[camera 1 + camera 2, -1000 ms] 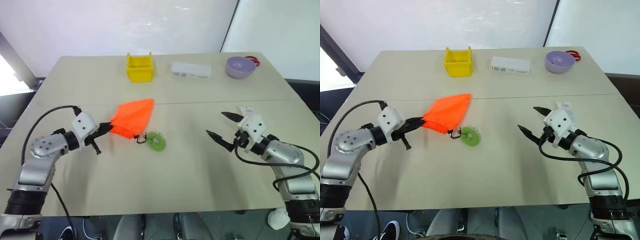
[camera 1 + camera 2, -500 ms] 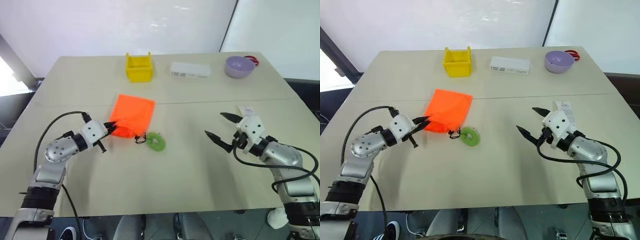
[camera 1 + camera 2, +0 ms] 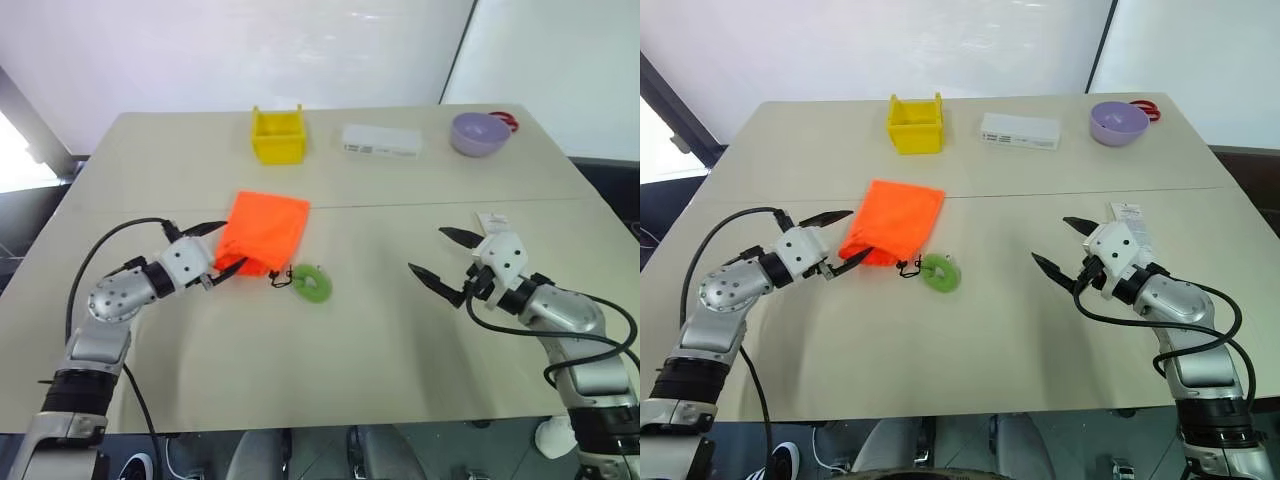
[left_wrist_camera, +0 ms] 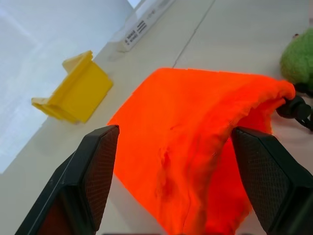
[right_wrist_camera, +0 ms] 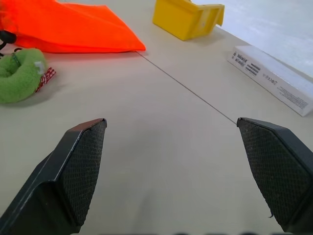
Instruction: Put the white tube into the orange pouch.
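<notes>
The orange pouch's opening should stay open for the white tube. My left gripper should next grab the orange pouch by its hemmed rim to keep it that way.
The orange pouch lies flat on the table's left half, its black cord running to a green ring. My left gripper is open, its fingers straddling the pouch's left end; in the left wrist view the fabric lies between them without being pinched. My right gripper hovers open and empty over the table's right half. Just behind it lies the white tube, partly hidden by the gripper's white housing.
Along the far edge stand a yellow bin, a flat white box and a purple bowl with a red item behind it. A seam crosses the table.
My left gripper has gone from shut on the pouch's end to open. The pouch, lifted at that end a second ago, has dropped flat. The right arm has kept still.
</notes>
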